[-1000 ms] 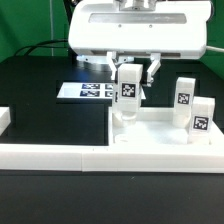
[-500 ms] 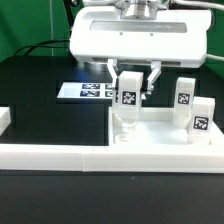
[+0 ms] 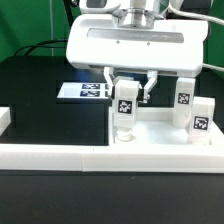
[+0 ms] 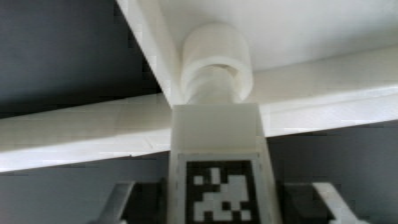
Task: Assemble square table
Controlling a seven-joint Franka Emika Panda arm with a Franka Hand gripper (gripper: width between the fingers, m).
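The tagged leg's round lower end is still in plain view and not yet in the slab's near corner, so it's too early to open my gripper; the leg needs to go lower first.
The square table slab lies flat behind the front wall. My gripper is above its near corner on the exterior view's left. It is shut on a white tagged leg and holds it upright, the leg's lower end at the slab's corner. In the wrist view the same leg runs from between my fingers to the white slab rim. Two more tagged legs stand on the slab at the exterior view's right. A fourth leg is not in view.
The long white low border wall runs along the front, with a short end piece at the exterior view's left. The marker board lies on the black table behind the slab. Green backdrop and cables are behind.
My gripper has come down and a little toward the front with the leg in it. The leg's lower end is now at the slab's corner. The other two legs have not moved.
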